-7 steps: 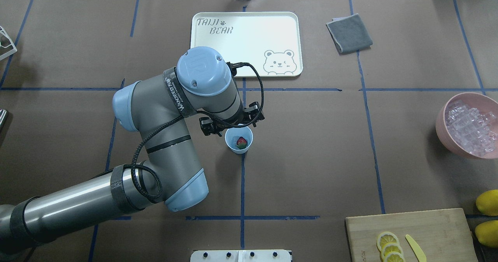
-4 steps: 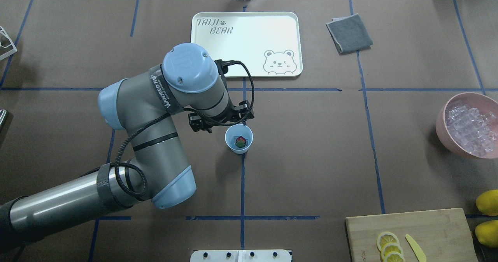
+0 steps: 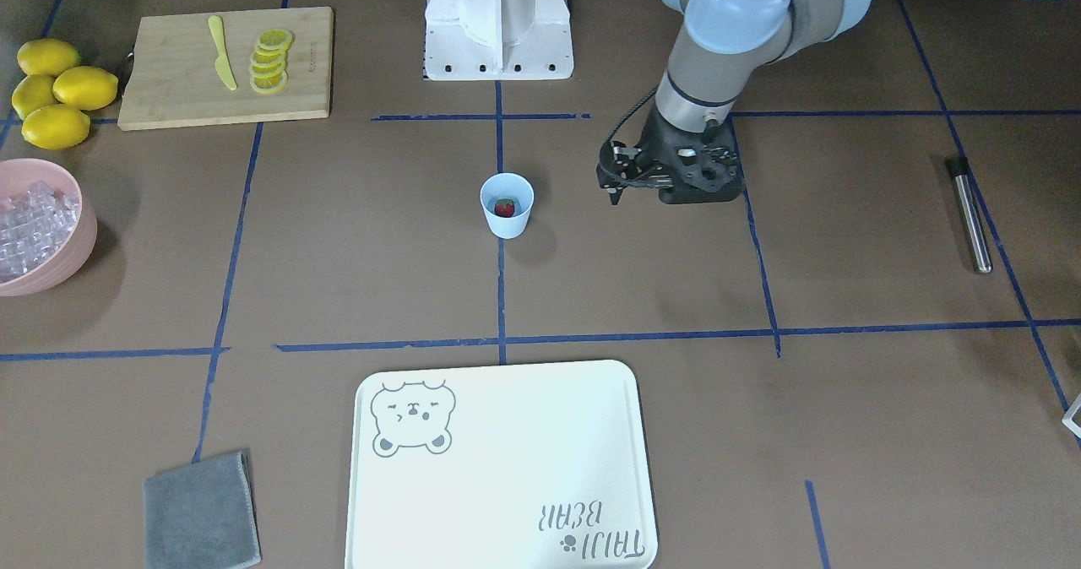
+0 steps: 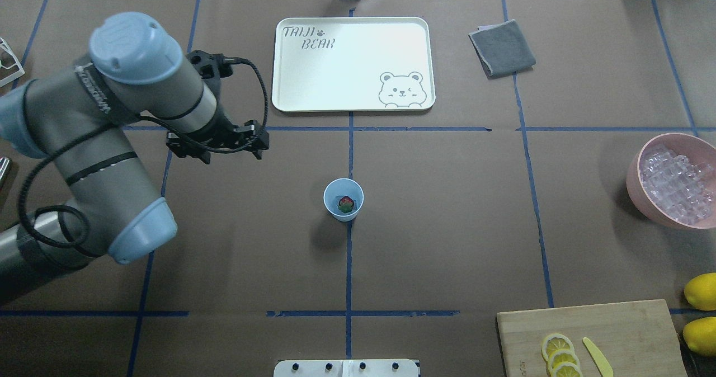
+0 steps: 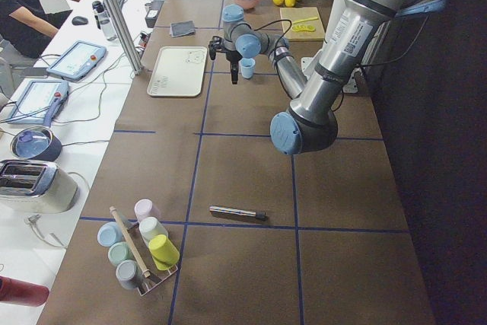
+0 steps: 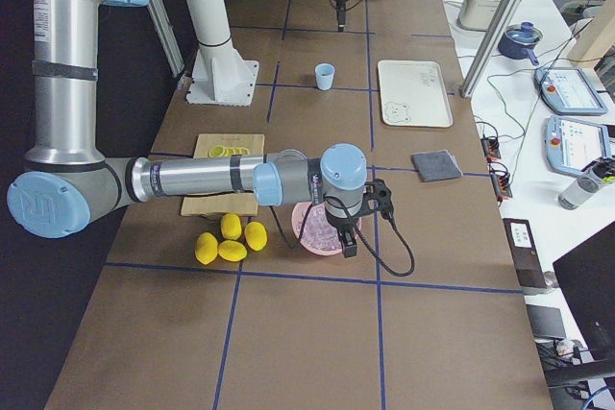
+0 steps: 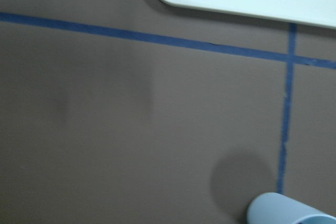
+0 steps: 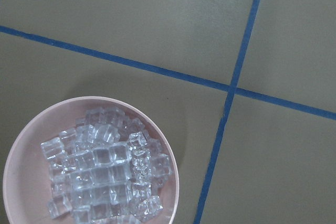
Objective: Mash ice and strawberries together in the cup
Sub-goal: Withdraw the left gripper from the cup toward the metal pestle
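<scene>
The left gripper grabs the metal rod by its steel body next, to mash the strawberry in the cup.
The pale blue cup stands upright at the table's middle on a blue tape line, with one red strawberry lying in it. The ice is heaped in a pink bowl at the right edge; no ice shows in the cup. My left gripper hangs open and empty, well to the left of the cup and slightly beyond it. In the exterior right view my right gripper hovers over the pink bowl; I cannot tell whether it is open or shut. The right wrist view looks down on the ice.
A white bear tray lies beyond the cup, a grey cloth to its right. A wooden board with lemon slices and a yellow knife sits front right, whole lemons beside it. A metal rod lies on the left side.
My left arm has swung away from just above the cup to the left and farther back. The cup and strawberry have stayed put.
</scene>
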You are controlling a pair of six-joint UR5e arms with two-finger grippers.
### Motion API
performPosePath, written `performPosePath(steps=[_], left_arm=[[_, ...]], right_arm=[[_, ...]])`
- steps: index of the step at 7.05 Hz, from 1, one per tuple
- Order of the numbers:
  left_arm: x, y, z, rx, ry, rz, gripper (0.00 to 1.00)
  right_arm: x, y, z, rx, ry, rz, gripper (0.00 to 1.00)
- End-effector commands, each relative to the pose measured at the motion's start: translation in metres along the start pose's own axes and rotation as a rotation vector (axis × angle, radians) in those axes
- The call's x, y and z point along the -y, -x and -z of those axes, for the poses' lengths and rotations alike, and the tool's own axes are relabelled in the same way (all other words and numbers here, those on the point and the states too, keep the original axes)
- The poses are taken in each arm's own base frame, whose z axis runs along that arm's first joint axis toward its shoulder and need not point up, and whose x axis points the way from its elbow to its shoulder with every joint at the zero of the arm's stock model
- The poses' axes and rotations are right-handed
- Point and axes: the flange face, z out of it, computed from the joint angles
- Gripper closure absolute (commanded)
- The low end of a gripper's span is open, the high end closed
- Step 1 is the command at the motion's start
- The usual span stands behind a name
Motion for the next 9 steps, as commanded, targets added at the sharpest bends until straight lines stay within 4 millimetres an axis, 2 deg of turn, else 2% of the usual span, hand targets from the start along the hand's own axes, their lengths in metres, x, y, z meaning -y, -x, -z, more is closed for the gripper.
performPosePath(steps=[1, 2, 3, 4, 5, 6, 7, 8, 9], left_arm=[[0.008, 0.124, 0.022, 0.098, 0.034, -0.093, 0.00], [0.015, 0.184, 0.027, 0.129, 0.046, -0.107, 0.00], [0.017, 0.245, 0.035, 0.135, 0.069, -0.137, 0.00], [0.023, 0.291, 0.049, 0.120, 0.079, -0.153, 0.00], [0.014, 0.337, 0.047, 0.110, 0.120, -0.165, 0.00], [0.011, 0.370, 0.042, 0.110, 0.111, -0.153, 0.00], [-0.001, 0.401, 0.031, 0.077, 0.108, -0.148, 0.00], [-0.011, 0.427, 0.014, 0.066, 0.102, -0.153, 0.00], [-0.009, 0.447, -0.006, 0.065, 0.100, -0.155, 0.00]], right_arm=[[-0.015, -0.019, -0.003, 0.041, 0.003, -0.057, 0.01], [-0.016, -0.021, -0.005, 0.036, 0.008, -0.063, 0.01], [-0.020, -0.032, -0.013, 0.035, 0.019, -0.078, 0.01], [-0.022, -0.038, -0.013, 0.036, 0.017, -0.090, 0.01], [-0.021, -0.039, -0.013, 0.036, 0.017, -0.094, 0.01], [-0.020, -0.038, -0.012, 0.036, 0.015, -0.100, 0.01], [-0.020, -0.038, -0.012, 0.036, 0.015, -0.103, 0.01], [-0.020, -0.038, -0.013, 0.036, 0.016, -0.104, 0.01], [-0.020, -0.039, -0.013, 0.036, 0.017, -0.107, 0.01]])
